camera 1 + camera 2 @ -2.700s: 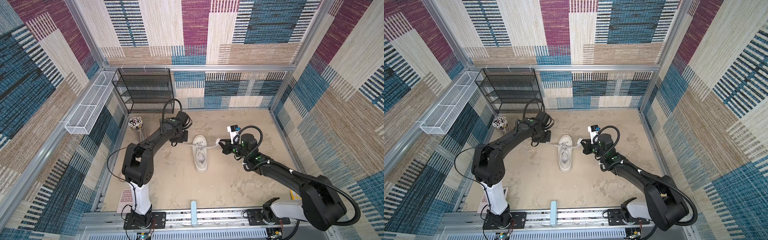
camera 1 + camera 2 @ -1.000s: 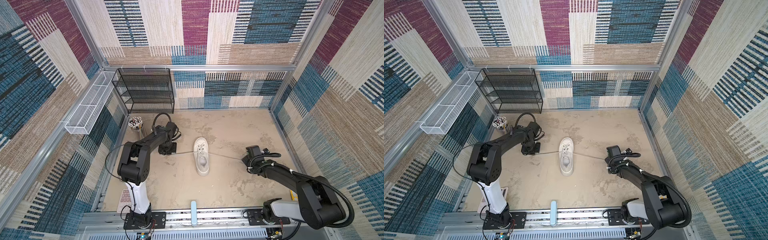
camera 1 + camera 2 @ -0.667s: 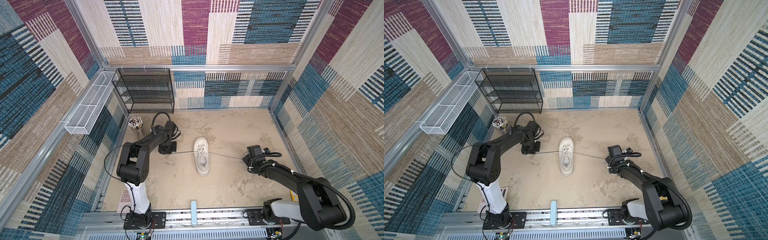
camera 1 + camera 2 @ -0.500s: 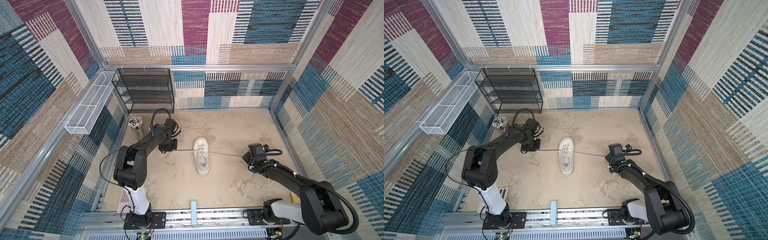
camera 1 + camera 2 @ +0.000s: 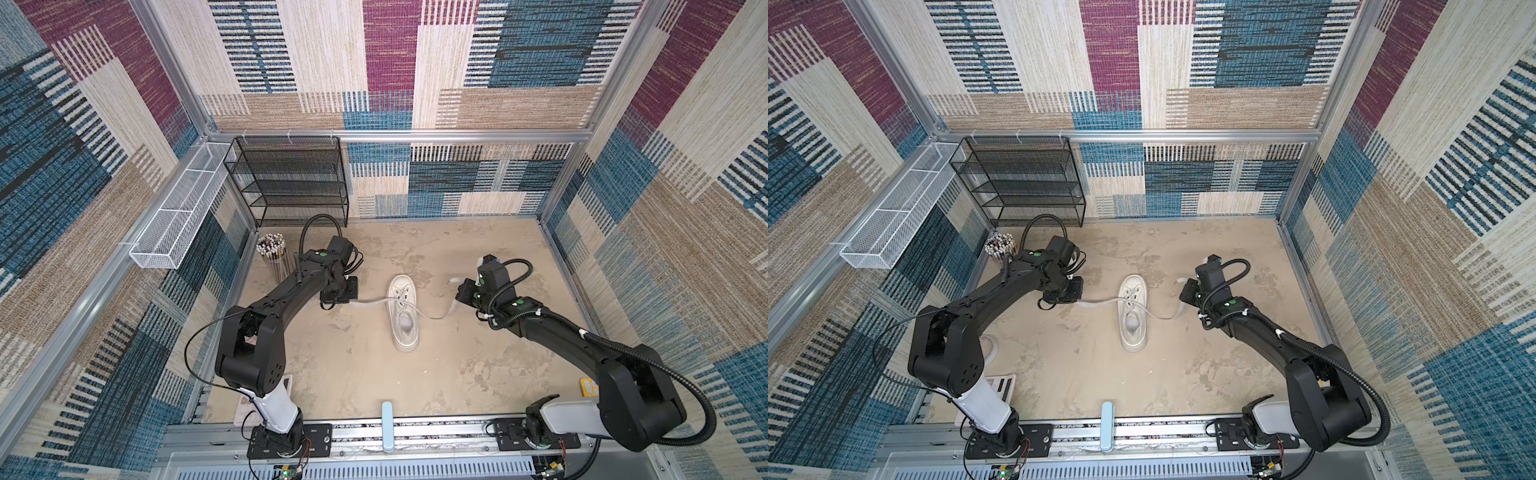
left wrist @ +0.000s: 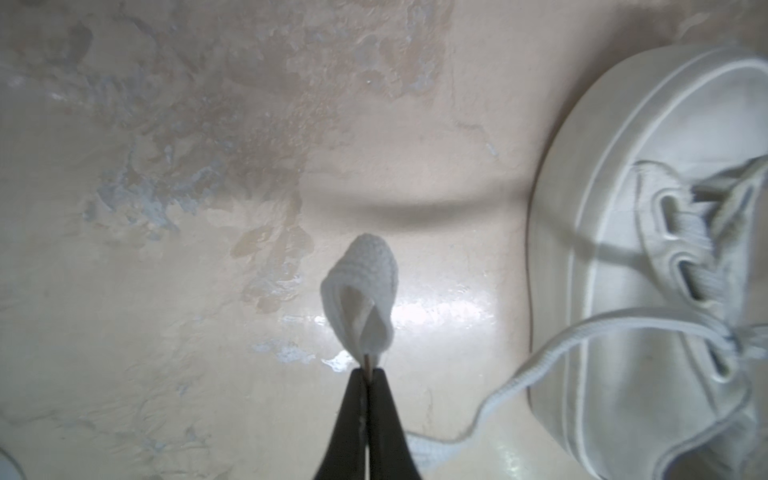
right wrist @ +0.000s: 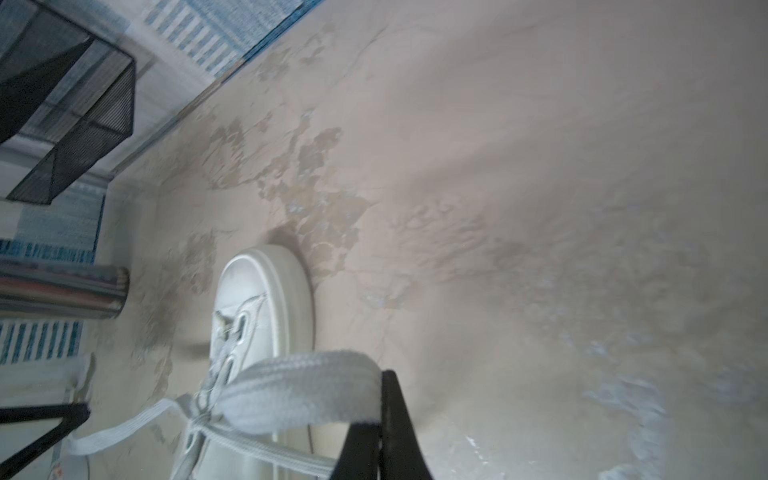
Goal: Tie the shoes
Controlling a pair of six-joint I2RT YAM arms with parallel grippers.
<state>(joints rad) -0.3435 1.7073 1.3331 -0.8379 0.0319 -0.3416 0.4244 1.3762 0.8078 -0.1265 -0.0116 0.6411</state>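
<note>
My left gripper should keep holding its folded lace [image 6: 365,276] beside the shoe and shift it slightly back toward my base before releasing it. My right gripper still holds the other lace end on the right side of the shoe and needs to carry it across to the left first, so it is too early to release.
The white shoe [image 5: 402,316] [image 5: 1133,316] lies mid-floor with its toe toward the back wall. My left gripper [image 5: 352,300] [image 5: 1077,300] sits to its left, shut on a folded loop of the left lace [image 6: 365,286]; the closed tips [image 6: 369,370] pinch the loop's base, with the shoe [image 6: 648,291] beside them. My right gripper [image 5: 458,296] [image 5: 1183,300] is to the shoe's right, shut on the right lace [image 7: 299,386], which sags to the floor [image 5: 436,316] between shoe and tips [image 7: 384,382]. Both laces cross at the eyelets.
A black mesh shelf rack [image 5: 291,178] stands at the back left, and a cup of pens [image 5: 272,253] is beside the left arm. A white wire basket [image 5: 178,220] hangs on the left wall. A pale blue handle [image 5: 387,419] sits at the front edge.
My right gripper has moved in toward the shoe and slightly back, and its lace has gone from taut to slack. The left gripper has moved slightly toward the back wall, then slightly toward the shoe, still holding its loop.
</note>
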